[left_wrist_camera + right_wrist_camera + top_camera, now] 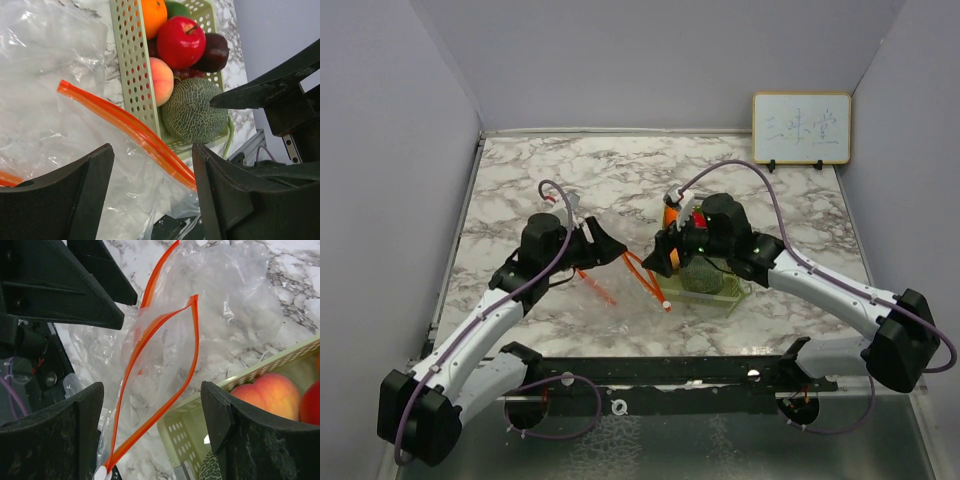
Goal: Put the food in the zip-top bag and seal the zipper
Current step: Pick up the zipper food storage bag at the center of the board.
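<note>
My left gripper is to pinch only the bag's orange zipper edge away from the tray (728, 296) next, to keep the bag open for food.
The clear zip-top bag (620, 300) lies between the arms, and its orange zipper (645, 280) stands open as a loop in the right wrist view (165, 365). The food sits in a pale green tray (728, 296): a netted melon (195, 110), a peach (162, 80), a red apple (181, 42), an orange (152, 15), a dark plum (212, 52) and a green fruit (177, 7). My left gripper (610, 250) is open and empty over the bag's zipper edge (125, 125). My right gripper (665, 258) is open and empty over the bag mouth, beside the tray's corner (195, 430).
A small whiteboard (801, 128) leans on the back wall at the right. Grey walls close in the marble table (520, 190) on three sides. A black rail (670, 370) runs along the near edge. The left gripper's fingers (75, 290) show close in the right wrist view.
</note>
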Robot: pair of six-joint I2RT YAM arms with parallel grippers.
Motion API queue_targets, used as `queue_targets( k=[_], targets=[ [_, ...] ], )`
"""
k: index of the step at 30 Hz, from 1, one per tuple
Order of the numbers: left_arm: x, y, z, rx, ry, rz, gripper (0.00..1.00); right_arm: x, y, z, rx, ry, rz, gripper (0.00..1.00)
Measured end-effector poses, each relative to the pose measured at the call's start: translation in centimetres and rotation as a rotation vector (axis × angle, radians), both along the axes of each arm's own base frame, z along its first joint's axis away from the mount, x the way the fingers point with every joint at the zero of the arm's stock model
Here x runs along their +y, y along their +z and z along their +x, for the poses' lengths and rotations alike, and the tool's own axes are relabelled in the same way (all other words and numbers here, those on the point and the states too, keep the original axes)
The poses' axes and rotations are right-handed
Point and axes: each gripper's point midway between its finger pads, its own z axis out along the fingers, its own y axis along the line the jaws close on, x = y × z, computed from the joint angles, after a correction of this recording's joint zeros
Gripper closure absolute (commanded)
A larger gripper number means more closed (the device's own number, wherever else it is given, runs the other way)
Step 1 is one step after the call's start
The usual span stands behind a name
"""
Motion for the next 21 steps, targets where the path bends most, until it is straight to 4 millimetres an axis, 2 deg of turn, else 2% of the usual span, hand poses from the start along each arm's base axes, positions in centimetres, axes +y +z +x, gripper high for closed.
queue_targets(
  k=[7,11,17,20,21],
  targets=[
    [-1.6,-1.2,-1.4,0.131,-0.056,0.053,0.24,-0.4,0.1,-1.1,-0.016,0.041,0.001,0.19],
    [-1.8,-1.5,-1.1,0.209,-0.047,0.107,0.20,-1.2,1.0,-1.5,-0.049,0.032,0.015,0.18],
    [-1.6,-1.0,-0.2,0.257,-0.011,0.163,0.18,-2.8,2.6,-1.9,-0.106,0.001,0.043,0.18],
    [-1.7,-2.2,0.0,0.303,-0.009,0.193,0.18,-3.4,3.1,-2.2,-0.123,-0.003,0.055,0.18],
    [-1.7,-3.1,-0.1,0.336,-0.010,0.212,0.19,-3.5,3.1,-2.3,-0.126,-0.003,0.057,0.18]
  ],
)
